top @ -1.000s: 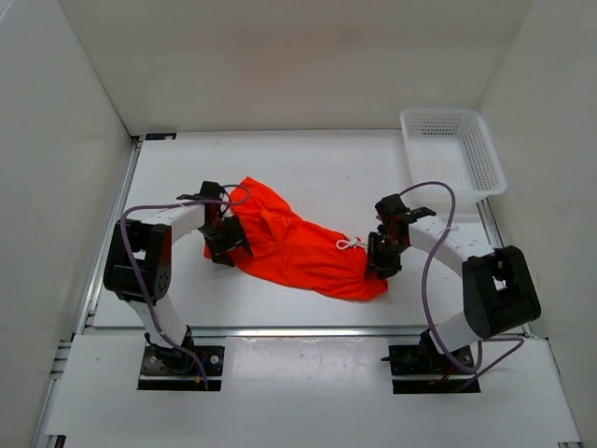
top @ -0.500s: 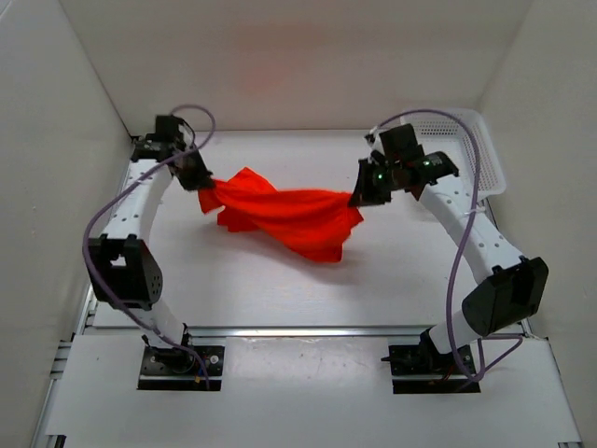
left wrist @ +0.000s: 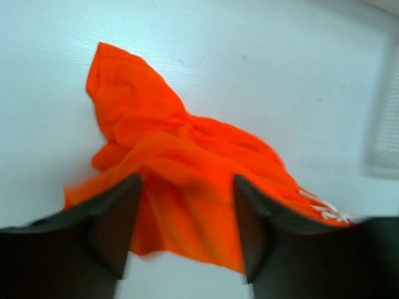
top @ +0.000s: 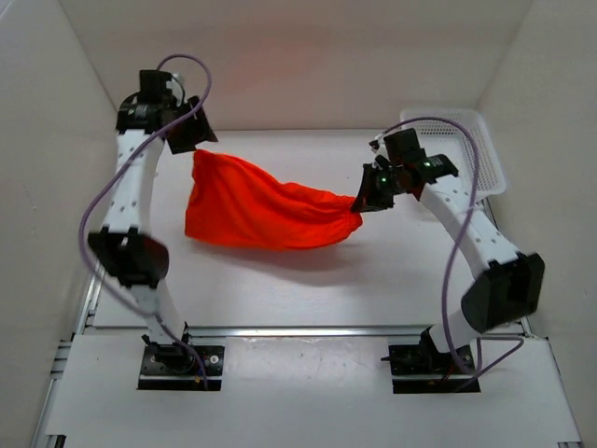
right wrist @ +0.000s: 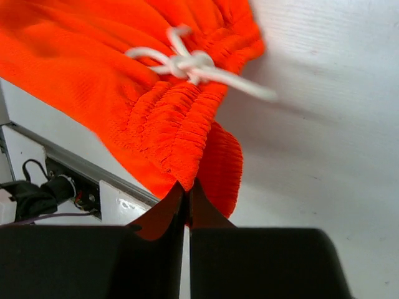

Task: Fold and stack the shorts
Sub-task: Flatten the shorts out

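Observation:
My left gripper takes hold of a leg-end corner (top: 201, 159) next, opposite the right gripper's waistband hold, to spread the shorts (top: 252, 213) for folding.
The orange-red shorts (top: 252, 213) are stretched out between the two arms over the middle of the table, their lower edge sagging towards it. My right gripper (top: 360, 200) is shut on the waistband's edge (right wrist: 187, 149). The white drawstring (right wrist: 187, 62) is knotted just beyond the pinched fold. My left gripper (top: 193, 137) is raised at the far left, just above the shorts' upper corner. In the left wrist view its fingers (left wrist: 115, 218) stand apart, and the shorts (left wrist: 187, 156) show blurred beyond them, with no grip on the cloth.
A white mesh basket (top: 453, 149) stands at the back right of the table, just behind the right arm, and shows as a blur (left wrist: 383, 118) in the left wrist view. White walls enclose the table on three sides.
Both arms lifted the shorts off the table and carried them back. The left arm rose further into the far-left corner and its jaws opened again. The shorts spread wider.

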Tool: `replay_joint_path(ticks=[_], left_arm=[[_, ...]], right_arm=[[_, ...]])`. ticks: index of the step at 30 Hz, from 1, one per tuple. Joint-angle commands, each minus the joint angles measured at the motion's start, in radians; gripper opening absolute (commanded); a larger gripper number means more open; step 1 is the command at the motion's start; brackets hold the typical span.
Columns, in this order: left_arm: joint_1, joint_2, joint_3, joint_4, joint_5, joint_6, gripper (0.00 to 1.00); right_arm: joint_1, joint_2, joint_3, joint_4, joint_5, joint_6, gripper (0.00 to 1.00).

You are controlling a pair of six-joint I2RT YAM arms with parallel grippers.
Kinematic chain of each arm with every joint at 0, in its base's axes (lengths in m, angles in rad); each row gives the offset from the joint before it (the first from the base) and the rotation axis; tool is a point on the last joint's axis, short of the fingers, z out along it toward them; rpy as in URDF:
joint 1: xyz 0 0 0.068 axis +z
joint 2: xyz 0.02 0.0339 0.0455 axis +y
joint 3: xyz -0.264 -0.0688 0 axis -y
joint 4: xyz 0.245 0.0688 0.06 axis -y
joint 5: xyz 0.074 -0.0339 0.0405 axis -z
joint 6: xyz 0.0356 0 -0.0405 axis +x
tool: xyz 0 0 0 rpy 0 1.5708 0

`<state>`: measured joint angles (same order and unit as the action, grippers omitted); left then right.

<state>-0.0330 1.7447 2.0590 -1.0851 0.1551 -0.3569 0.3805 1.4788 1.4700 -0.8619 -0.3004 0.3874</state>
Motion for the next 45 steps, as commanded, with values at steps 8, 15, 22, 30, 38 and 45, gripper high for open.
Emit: replay_joint_path(ticks=[8,15,22,30,38,45], left_arm=[[0.050,0.063,-0.138,0.007,-0.072,-0.010,0.97],[0.087,-0.331,-0.799,0.115,0.040,-0.115,0.86],[0.065,-0.502,-1.218,0.186,0.015,-0.333,0.91],[0.045,-0.387,-1.226,0.231,-0.057,-0.376,0.96],[0.045,-0.234,-1.257,0.309,-0.104,-0.401,0.82],[0.036,-0.217,-1.176,0.318,-0.078,-0.358,0.10]], right_arm=[[-0.023,0.199,-0.043,0.080,-0.003,0.050,0.00],[-0.014,0.166,-0.102,0.080,0.017,0.041,0.00],[-0.005,0.112,-0.211,0.089,0.035,0.050,0.00],[-0.005,0.037,-0.261,0.098,0.044,0.059,0.00],[-0.015,0.018,-0.273,0.098,0.044,0.059,0.00],[-0.034,-0.014,-0.333,0.098,0.034,0.059,0.71]])
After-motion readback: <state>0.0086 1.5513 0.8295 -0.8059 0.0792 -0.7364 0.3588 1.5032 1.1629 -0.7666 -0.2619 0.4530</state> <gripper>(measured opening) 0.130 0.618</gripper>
